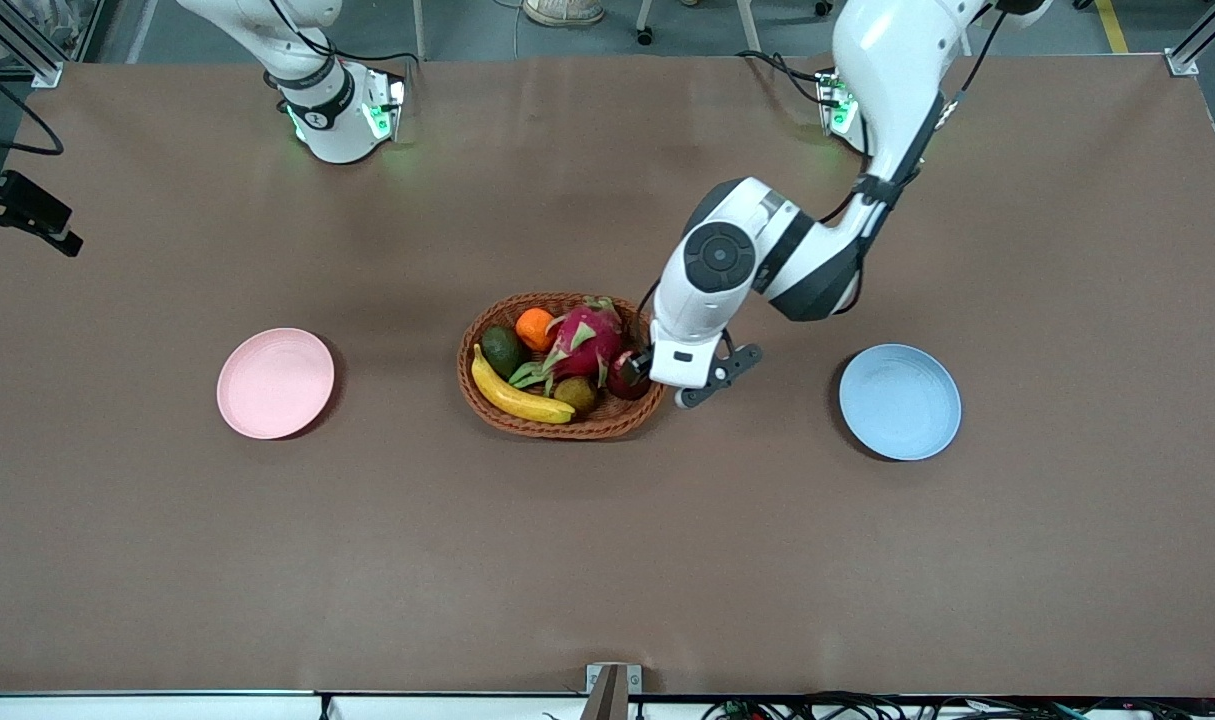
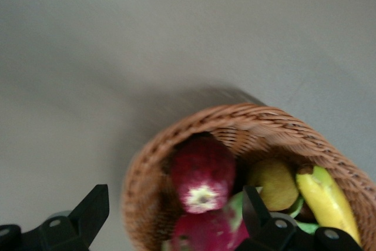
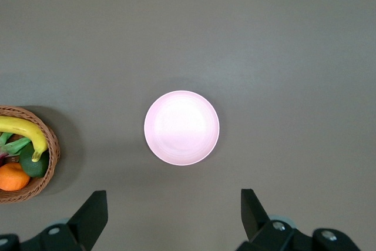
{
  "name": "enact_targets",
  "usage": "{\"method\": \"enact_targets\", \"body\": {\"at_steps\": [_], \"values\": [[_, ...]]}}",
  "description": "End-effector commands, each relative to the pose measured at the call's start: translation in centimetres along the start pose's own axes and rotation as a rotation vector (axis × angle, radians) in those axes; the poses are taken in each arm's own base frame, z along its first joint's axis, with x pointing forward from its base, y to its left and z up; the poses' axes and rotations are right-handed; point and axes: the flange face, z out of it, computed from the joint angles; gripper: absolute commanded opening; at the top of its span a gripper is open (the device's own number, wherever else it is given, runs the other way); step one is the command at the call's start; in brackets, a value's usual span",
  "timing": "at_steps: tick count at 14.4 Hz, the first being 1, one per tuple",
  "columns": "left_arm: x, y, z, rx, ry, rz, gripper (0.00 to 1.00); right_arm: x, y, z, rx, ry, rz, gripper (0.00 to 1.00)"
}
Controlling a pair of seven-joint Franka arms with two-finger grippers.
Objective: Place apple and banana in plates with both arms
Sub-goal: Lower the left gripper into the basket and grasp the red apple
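Observation:
The left gripper takes hold of the dark red apple by its rounded body next, to get it onto a plate.
The dark red apple lies in the wicker basket at the end toward the left arm, beside the dragon fruit. The yellow banana lies along the basket's rim nearest the front camera. My left gripper is open and hangs just over the apple, with its fingers spread wider than the fruit. The pink plate and the blue plate are bare. My right gripper is open and empty, high over the pink plate; its black fingers show at the far left edge of the front view.
The basket also holds a pink dragon fruit, an orange, an avocado and a kiwi. The basket stands mid-table between the two plates. The left arm's elbow hangs above the table beside the basket.

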Motion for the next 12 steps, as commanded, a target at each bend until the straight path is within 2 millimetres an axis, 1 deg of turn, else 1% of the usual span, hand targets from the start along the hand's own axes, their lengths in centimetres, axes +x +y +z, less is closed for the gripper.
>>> {"method": "enact_targets", "body": {"at_steps": [1, 2, 4, 5, 7, 8, 9, 11, 12], "values": [[-0.6, 0.8, 1.8, -0.025, 0.001, -0.074, 1.0, -0.4, 0.1, 0.7, -0.007, -0.014, -0.009, 1.0], [-0.6, 0.8, 2.4, -0.026, -0.003, -0.09, 1.0, -0.5, 0.1, 0.6, -0.007, -0.011, -0.007, 1.0], [-1.7, 1.0, 4.2, -0.033, -0.004, -0.127, 1.0, -0.5, 0.1, 0.5, -0.007, -0.008, -0.009, 1.0], [-1.8, 1.0, 4.9, -0.025, -0.004, -0.13, 1.0, -0.5, 0.0, 0.3, -0.008, -0.004, -0.01, 1.0], [-1.7, 0.8, 5.9, -0.01, -0.008, -0.138, 1.0, -0.4, -0.2, -0.5, -0.007, 0.015, -0.012, 1.0], [-1.7, 0.8, 6.1, -0.01, -0.009, -0.139, 1.0, -0.2, -0.3, -1.1, -0.007, 0.027, -0.015, 1.0], [-1.8, 0.8, 6.5, -0.01, -0.009, -0.145, 1.0, 0.0, -0.9, -1.5, -0.012, 0.038, -0.028, 1.0], [-2.1, 0.9, 7.0, -0.022, -0.009, -0.157, 0.95, 0.2, -1.2, -2.0, -0.015, 0.047, -0.036, 1.0], [-2.3, 0.9, 7.5, -0.017, -0.011, -0.157, 0.91, 0.3, -1.9, -2.0, -0.01, 0.048, -0.048, 1.0]]}}
